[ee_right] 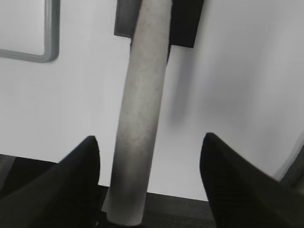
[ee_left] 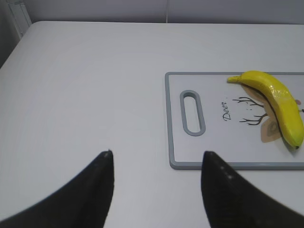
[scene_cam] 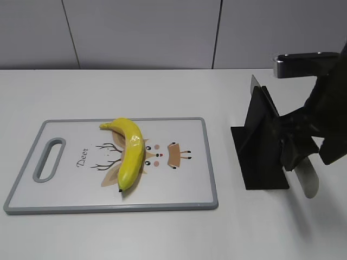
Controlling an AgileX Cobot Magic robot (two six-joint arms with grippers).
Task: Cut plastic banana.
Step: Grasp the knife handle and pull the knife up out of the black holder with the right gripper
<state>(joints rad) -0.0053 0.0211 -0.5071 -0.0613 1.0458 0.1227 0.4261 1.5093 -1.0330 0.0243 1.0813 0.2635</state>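
Note:
Next, my right gripper grabs the knife by its pale grey handle (scene_cam: 308, 177), which sticks out free. The black stand hides most of the knife's blade.
The plastic banana (scene_cam: 130, 151) is glossy yellow and curved. It lies on the white, grey-rimmed cutting board (scene_cam: 179, 179) over the deer drawing, and also shows in the left wrist view (ee_left: 280, 102). My right gripper (ee_right: 150, 137) is open, with the knife's pale grey handle (ee_right: 142, 95) between its fingers, closer to the left finger. In the exterior view this gripper (scene_cam: 297, 157) is at the black knife stand (scene_cam: 260, 162), and the handle (scene_cam: 308, 177) sticks out below it. My left gripper (ee_left: 156, 154) is open and empty above the bare table, left of the board (ee_left: 213, 152).
The board has a handle slot (scene_cam: 49, 160) at its left end. The stand sits to the right of the board, and a corner of the board shows in the right wrist view (ee_right: 47, 33). A grey wall runs behind the white table.

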